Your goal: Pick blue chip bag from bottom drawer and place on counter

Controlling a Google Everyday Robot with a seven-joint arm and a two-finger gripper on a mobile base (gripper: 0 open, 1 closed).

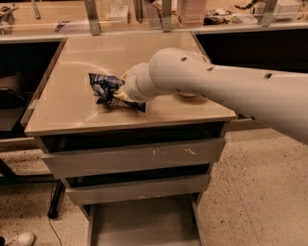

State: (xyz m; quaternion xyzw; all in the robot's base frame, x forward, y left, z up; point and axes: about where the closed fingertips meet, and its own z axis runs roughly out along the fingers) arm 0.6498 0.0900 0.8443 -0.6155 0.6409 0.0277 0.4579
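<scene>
The blue chip bag's whole lower edge (119,105) is low over the beige counter, inside the counter's front edge, so I will let go of the bag with my gripper next.
The blue chip bag (102,85) is dark blue and crinkled, with white lettering. It sits at the tip of my gripper (118,94), low over the left-middle of the beige counter (144,53); I cannot tell whether it touches the surface. The gripper is shut on the bag, and my thick white arm (216,91) reaches in from the right across the counter. The bottom drawer (139,226) stands pulled open at the foot of the cabinet, and its grey floor shows nothing in it.
Two closed grey drawer fronts (134,156) lie below the counter; the upper one is scratched. A far wooden shelf (144,14) holds boxes and clutter. A white shoe (19,239) and a black cable (52,221) are on the speckled floor at the left.
</scene>
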